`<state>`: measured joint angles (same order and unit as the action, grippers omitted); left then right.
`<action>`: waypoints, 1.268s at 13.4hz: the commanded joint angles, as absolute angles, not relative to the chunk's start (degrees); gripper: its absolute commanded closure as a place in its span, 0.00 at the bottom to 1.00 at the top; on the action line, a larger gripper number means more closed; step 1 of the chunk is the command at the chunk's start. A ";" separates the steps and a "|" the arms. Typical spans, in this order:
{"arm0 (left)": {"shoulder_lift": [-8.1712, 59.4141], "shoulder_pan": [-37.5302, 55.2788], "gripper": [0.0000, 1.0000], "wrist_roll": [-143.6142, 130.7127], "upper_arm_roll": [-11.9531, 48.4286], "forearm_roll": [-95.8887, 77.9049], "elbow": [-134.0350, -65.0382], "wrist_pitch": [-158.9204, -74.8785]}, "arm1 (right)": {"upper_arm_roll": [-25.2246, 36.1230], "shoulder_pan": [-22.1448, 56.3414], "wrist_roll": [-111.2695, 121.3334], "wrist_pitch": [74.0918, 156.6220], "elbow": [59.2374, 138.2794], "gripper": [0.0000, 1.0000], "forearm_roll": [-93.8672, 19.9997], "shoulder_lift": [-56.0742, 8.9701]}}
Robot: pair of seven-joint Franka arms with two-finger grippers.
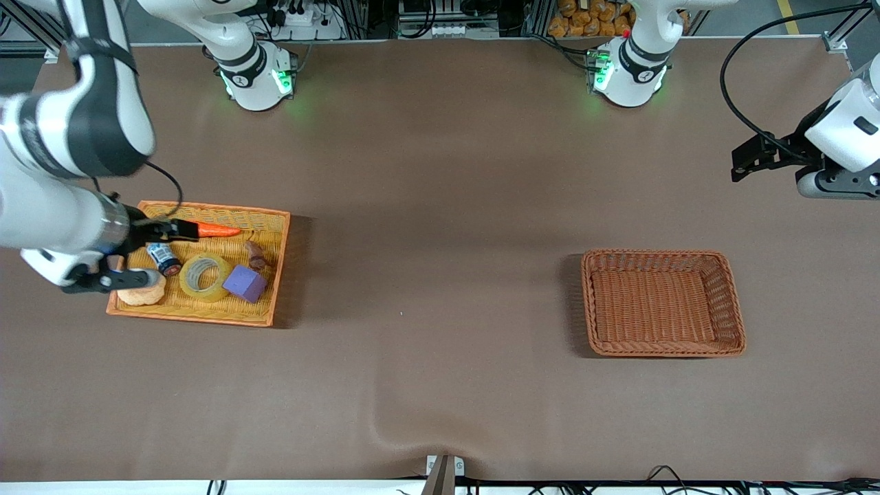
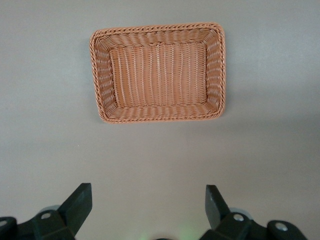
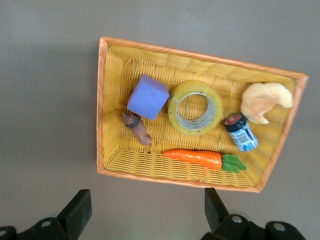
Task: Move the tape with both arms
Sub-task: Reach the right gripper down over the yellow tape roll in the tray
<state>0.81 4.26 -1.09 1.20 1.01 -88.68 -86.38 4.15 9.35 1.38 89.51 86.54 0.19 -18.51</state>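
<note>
I will next grab the tape by its ring wall with my right gripper. Then I can transfer it toward the brown wicker basket.
The tape, a yellowish translucent ring, lies flat in a yellow wicker tray toward the right arm's end of the table, beside a purple cube. My right gripper hangs open and empty in the air over the tray. My left gripper waits open and empty above the bare table at the left arm's end. A brown wicker basket stands empty on the table near it.
The tray also holds an orange carrot, a small blue-labelled jar, a pale croissant and a small brown object. The brown tablecloth has a wrinkle near the front edge.
</note>
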 commanded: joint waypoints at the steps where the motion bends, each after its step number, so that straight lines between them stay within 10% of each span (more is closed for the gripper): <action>1: 0.26 3.60 0.00 0.00 1.58 0.70 -89.21 -87.01 | 4.48 10.55 6.74 93.22 88.75 0.00 0.00 -19.60; 12: 0.26 3.60 0.00 0.00 1.58 0.70 -89.65 -87.89 | 4.39 1.58 39.17 141.55 123.55 0.00 -0.26 -19.07; 17: 0.26 3.96 0.00 0.00 1.67 0.79 -90.09 -87.98 | 4.39 2.28 48.25 146.60 127.61 0.00 -0.26 -19.42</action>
<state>0.83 4.29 -1.09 1.33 1.01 -89.12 -87.20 4.86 2.52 45.79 146.18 125.89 0.19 -21.24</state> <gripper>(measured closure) 0.000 0.000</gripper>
